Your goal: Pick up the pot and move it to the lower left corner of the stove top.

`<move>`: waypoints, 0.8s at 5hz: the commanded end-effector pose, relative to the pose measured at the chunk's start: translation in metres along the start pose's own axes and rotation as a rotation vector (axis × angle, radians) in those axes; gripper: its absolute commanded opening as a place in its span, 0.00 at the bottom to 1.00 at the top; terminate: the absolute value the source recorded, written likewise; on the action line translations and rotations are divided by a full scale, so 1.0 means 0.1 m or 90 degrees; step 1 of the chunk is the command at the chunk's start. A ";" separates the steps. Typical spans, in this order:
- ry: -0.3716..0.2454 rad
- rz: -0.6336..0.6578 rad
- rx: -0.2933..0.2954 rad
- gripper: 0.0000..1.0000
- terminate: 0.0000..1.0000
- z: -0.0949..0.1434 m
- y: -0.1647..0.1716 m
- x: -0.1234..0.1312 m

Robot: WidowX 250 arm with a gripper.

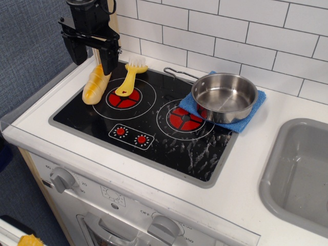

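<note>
The gripper grabs the pot by its rim next, to move the pot to the lower left corner of the stove top (69,119).
The shiny steel pot (224,96) sits upright on a blue cloth (246,119) at the right edge of the black stove top (154,148). Its thin wire handle (179,75) points left toward the back wall. My gripper (93,56) hangs open and empty above the stove's back left corner, far left of the pot. Its two black fingers (108,60) point down, just above a yellow bread-shaped toy.
A yellow bread-shaped toy (96,85) lies at the stove's left edge. A yellow brush (130,78) lies on the left burner (124,97). The right burner (184,119) is partly under the cloth. A grey sink basin (302,174) is at the right. Tiled wall behind.
</note>
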State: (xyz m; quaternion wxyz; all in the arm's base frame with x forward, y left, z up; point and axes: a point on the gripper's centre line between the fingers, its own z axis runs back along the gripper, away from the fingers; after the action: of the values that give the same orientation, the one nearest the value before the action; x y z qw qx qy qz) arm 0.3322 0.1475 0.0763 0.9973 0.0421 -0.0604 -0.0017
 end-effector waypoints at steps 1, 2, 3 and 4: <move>0.000 0.000 0.000 1.00 0.00 0.00 0.00 0.00; -0.015 -0.057 -0.011 1.00 0.00 0.00 -0.42 0.07; -0.035 -0.170 -0.039 1.00 0.00 0.07 -0.92 0.16; -0.060 -0.292 -0.079 1.00 0.00 0.20 -1.42 0.07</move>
State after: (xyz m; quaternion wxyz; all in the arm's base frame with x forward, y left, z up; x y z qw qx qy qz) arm 0.3435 0.0023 0.0650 0.9706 -0.0166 -0.0682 -0.2301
